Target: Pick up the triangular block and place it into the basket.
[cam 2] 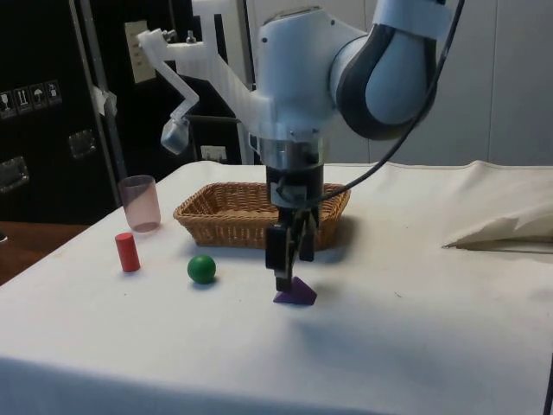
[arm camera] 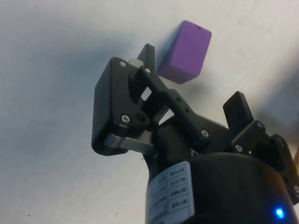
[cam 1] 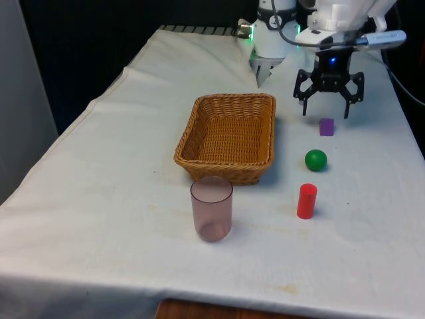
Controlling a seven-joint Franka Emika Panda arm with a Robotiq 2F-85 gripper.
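I should grip the long sides of the block next with my gripper, so that I can put the purple triangular block (cam 1: 326, 127) into the wicker basket.
The purple triangular block (cam 1: 326, 127) (cam 2: 296, 296) lies on the white cloth, to the front view's right of the wicker basket (cam 1: 199, 143) (cam 2: 203, 218). My gripper (cam 1: 325, 114) (cam 2: 291, 275) hangs open just above the block and slightly behind it, towards the table's far end. Nothing is between its fingers. In the wrist view the block (arm camera: 186, 52) sits on the cloth just beyond the spread fingertips (arm camera: 147, 52), close to one of them and apart from both.
A green ball (cam 1: 315, 159) (cam 2: 201, 269) and an upright red cylinder (cam 1: 306, 201) (cam 2: 127, 252) stand in a row nearer the front than the block. A pink translucent cup (cam 1: 212, 208) (cam 2: 140, 202) stands in front of the basket.
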